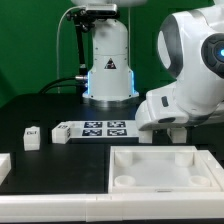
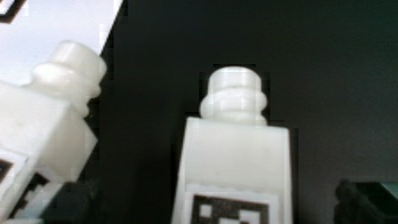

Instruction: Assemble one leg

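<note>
My gripper closes on the white leg now: my fingers reach down beside its tagged body, the knobbed end (image 2: 233, 95) ahead, so closing now would catch the leg.
In the wrist view a white leg (image 2: 231, 140) with a knobbed end and a black-and-white tag lies between my fingertips. My gripper (image 2: 222, 200) is open: dark gaps show between the leg's sides and both fingers (image 2: 68, 200). A second white leg (image 2: 54, 115) lies close beside it. In the exterior view my gripper (image 1: 165, 128) is low over the black table just behind the tray-like panel, and both of these legs are partly hidden behind the hand. Another small leg (image 1: 32, 137) stands alone on the exterior view's left.
The large white panel (image 1: 118, 170) with round corner sockets lies at the front. The marker board (image 1: 95, 129) lies in the middle, before the arm's base (image 1: 108, 75). A white part (image 1: 3, 166) shows at the exterior view's left edge.
</note>
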`<state>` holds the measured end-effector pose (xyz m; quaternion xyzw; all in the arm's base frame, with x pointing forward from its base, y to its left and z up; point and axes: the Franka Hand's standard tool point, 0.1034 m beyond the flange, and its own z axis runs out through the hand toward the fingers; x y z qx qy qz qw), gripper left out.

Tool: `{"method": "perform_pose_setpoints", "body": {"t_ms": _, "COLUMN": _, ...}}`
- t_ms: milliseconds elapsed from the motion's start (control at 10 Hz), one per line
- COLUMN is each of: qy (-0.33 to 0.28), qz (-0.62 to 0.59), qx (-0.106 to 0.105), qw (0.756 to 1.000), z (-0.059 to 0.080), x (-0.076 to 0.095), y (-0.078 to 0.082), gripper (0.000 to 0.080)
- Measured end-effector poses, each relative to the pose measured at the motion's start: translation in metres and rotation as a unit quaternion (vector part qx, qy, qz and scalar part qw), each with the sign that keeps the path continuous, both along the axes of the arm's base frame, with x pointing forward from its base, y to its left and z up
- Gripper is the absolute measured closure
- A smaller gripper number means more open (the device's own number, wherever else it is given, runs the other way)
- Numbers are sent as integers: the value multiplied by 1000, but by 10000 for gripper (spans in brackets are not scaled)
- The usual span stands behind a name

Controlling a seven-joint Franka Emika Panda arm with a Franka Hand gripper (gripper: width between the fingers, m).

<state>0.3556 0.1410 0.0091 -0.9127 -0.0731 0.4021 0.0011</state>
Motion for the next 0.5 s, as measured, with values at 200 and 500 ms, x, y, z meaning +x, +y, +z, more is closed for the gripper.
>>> {"method": "perform_pose_setpoints", "body": {"t_ms": 200, "qy": -3, "qz": 4, "qx": 1, "qw": 1000, "z": 2, "x": 2, "y": 5, "gripper": 280}}
{"method": "perform_pose_setpoints", "body": {"t_ms": 500, "qy": -6, "qz": 5, "qx": 2, "qw": 1000, "z": 3, "x": 5, "y": 8, "gripper": 512}}
